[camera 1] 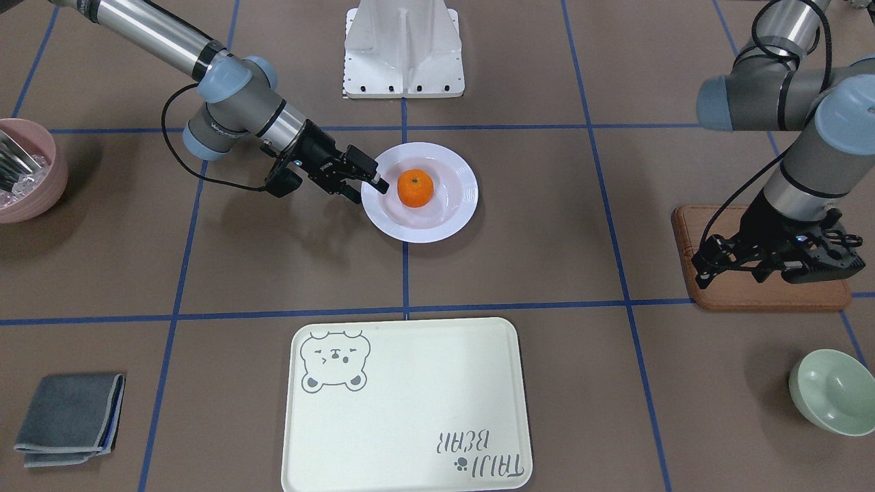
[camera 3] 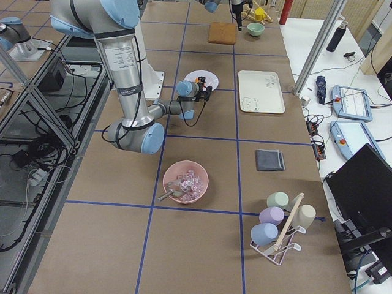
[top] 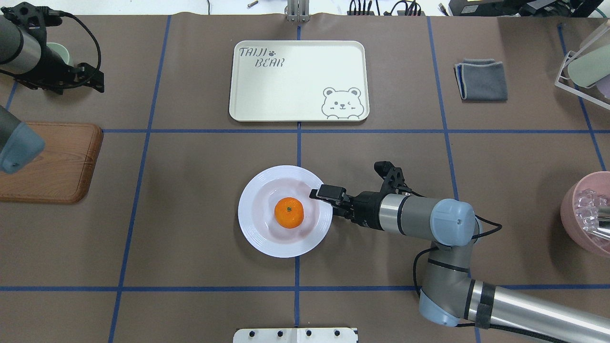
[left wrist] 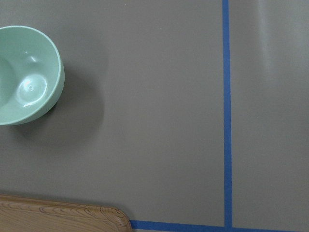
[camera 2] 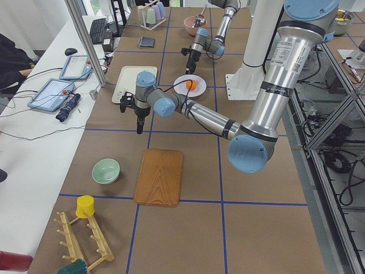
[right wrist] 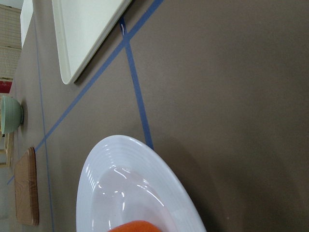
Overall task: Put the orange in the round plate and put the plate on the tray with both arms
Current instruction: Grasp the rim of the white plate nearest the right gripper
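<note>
I will next grab the plate by its rim (camera 1: 373, 188) with my right gripper. It will then carry the orange to the tray (camera 1: 410, 424) in the round plate.
The orange (camera 1: 415, 188) lies in the sunken centre of the round plate (camera 1: 456, 205), which sits flat at mid-table. My right gripper (camera 1: 369, 189) is open at the plate's edge, one finger over the rim and the other outside it; it holds nothing. Seen from overhead, that gripper (top: 330, 200) meets the plate (top: 257, 233) on its right side, beside the orange (top: 289, 212). The tray (camera 1: 410, 424) lies bare on the side of the table away from the robot. My left gripper (camera 1: 705, 260) hovers open and holding nothing over the wooden board's corner, far from the plate.
A brown wooden board (camera 1: 765, 294) and a pale green bowl (camera 1: 834, 393) lie under and near my left arm. A pink bowl (camera 1: 27, 171) stands at the right arm's side, and a folded grey cloth (camera 1: 68, 417) lies beside the tray.
</note>
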Controlling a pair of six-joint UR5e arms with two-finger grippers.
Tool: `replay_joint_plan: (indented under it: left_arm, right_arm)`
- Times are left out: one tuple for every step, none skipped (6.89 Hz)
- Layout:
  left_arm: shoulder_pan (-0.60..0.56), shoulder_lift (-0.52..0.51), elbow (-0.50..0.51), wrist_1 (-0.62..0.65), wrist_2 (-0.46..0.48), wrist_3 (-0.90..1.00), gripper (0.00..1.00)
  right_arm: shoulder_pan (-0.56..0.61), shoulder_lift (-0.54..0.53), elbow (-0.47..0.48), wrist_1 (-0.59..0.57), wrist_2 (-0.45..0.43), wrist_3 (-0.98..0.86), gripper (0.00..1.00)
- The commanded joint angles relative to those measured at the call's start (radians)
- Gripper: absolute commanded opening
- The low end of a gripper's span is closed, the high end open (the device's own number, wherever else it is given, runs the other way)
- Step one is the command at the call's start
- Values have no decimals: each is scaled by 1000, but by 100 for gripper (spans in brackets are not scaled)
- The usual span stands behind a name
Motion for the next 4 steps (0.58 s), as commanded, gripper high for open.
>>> replay_joint_plan:
  left_arm:
    - [0,2,3,1,0,1,99]
    - [2,4,3,1,0,1,99]
    - [0,4,3,1,0,1,99]
    - [0,4,3,1,2,1,99]
  right_arm:
    - [-17,8,-2,0,-11,0,100]
    - [-17,19,-5,0,-11,13,100]
    - [-20,26,-7,-2,-11,25,100]
    - [-24,26,-9,-2,-11,25,100]
